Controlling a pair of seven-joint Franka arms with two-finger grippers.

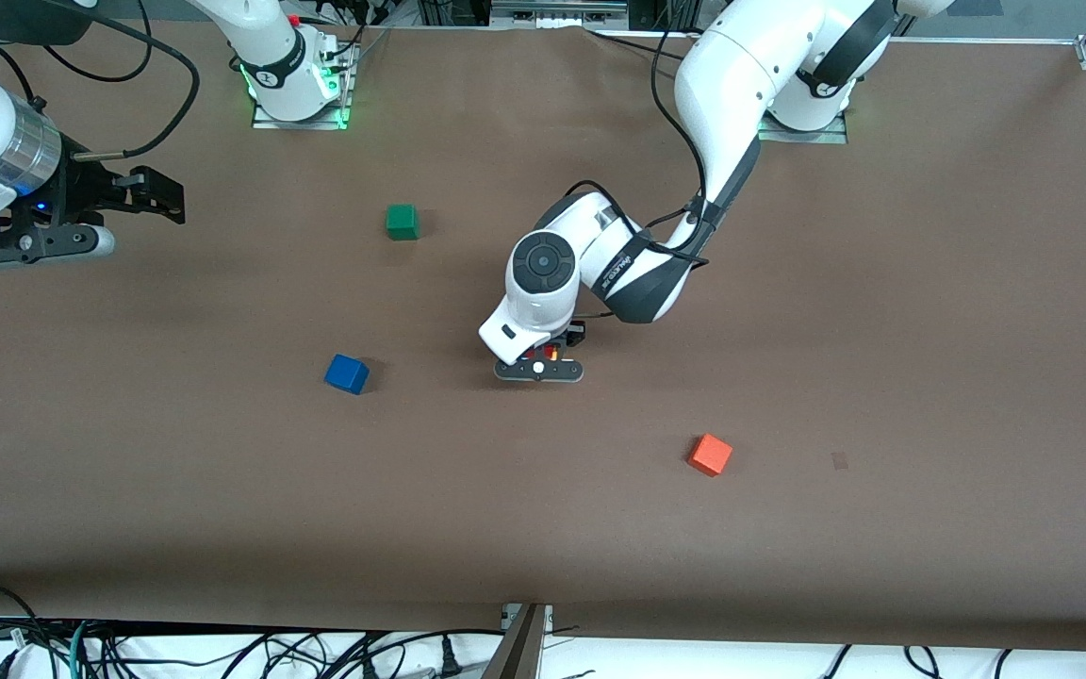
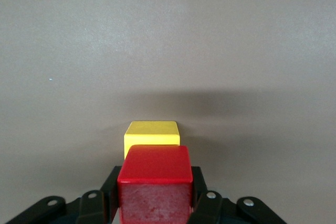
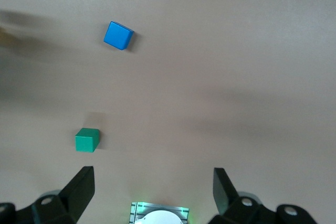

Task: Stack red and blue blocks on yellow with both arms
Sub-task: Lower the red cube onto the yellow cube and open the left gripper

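The red cube [image 2: 155,182] is squarely over the yellow cube's top [image 2: 151,130] in the left wrist view and would stay standing, so I should open my left gripper.
My left gripper [image 1: 548,356] is low over the middle of the table and shut on the deep red cube [image 2: 155,182], one black finger [image 2: 107,190] on each side of it. The bright yellow cube [image 2: 152,132] sits on the table just under the red cube, which hides much of it. I cannot tell whether the two touch. The royal blue cube [image 1: 347,373] lies on the table toward the right arm's end and also shows in the right wrist view [image 3: 118,35]. My right gripper [image 1: 166,196] is open and empty, held high over the right arm's end of the table.
A green cube [image 1: 402,222] lies farther from the front camera than the blue one and shows in the right wrist view [image 3: 87,140]. An orange-red cube [image 1: 710,455] lies nearer the front camera, toward the left arm's end. The brown table [image 1: 788,330] carries nothing else.
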